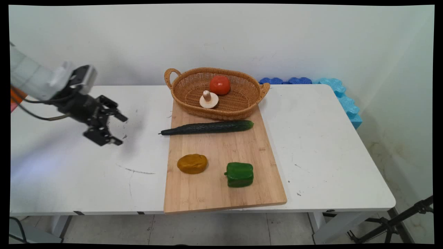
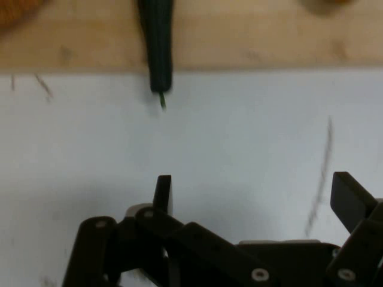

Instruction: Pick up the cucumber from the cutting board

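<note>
I should next grab the cucumber by its stem half (image 1: pixel 189 129), so that my gripper can put the long dark green cucumber in the woven basket (image 1: pixel 232 97).
My black gripper (image 1: pixel 121 129) hovers open over the bare left part of the white table (image 1: pixel 328 145), with nothing between its fingers. It points toward a long dark green cucumber (image 1: pixel 207 127) that lies across the top of a wooden cutting board (image 1: pixel 221 193); the cucumber's stem end sticks off the board's left edge. In the hand view the cucumber tip (image 2: pixel 158 72) is ahead of the gripper (image 2: pixel 254 194), well apart from it. Lower on the board lie a yellow-brown potato (image 1: pixel 192 163) and a green bell pepper (image 1: pixel 239 174).
A woven basket (image 1: pixel 242 103) stands at the board's far end, holding a red tomato (image 1: pixel 219 85) and a pale mushroom (image 1: pixel 208 100). Blue foam blocks (image 1: pixel 341 95) sit behind the table's far right corner. A black stand (image 1: pixel 391 224) is on the floor at the right.
</note>
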{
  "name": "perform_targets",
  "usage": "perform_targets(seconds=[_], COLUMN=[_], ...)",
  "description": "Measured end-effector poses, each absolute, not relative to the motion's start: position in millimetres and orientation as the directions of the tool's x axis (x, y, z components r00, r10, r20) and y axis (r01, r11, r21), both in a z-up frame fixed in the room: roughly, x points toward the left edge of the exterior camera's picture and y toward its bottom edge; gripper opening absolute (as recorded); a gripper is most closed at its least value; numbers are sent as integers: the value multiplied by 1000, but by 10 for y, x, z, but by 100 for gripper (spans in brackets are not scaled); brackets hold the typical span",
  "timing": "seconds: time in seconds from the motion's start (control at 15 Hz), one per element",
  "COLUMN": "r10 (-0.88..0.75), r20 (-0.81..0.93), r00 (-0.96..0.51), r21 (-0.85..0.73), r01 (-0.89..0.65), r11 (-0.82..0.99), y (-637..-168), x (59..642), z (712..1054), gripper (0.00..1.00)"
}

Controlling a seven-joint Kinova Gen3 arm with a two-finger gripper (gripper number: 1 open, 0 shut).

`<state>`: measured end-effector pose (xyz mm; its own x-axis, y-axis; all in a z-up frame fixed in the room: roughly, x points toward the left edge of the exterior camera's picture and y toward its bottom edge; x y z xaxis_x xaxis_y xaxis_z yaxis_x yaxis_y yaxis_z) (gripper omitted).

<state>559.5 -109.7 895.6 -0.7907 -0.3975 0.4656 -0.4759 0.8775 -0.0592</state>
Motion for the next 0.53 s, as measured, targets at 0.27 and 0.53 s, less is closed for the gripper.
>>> perform_targets(seconds=[0.27,0.53], r10=[-410,-418], r20=[480,497], r00=[-776,-760], r21=[-71,-83], r01=[-500,-522], r11=[863,849], y=[-1318,-1581], x=[5242,4840], z=[8858,8708], gripper=[100,100])
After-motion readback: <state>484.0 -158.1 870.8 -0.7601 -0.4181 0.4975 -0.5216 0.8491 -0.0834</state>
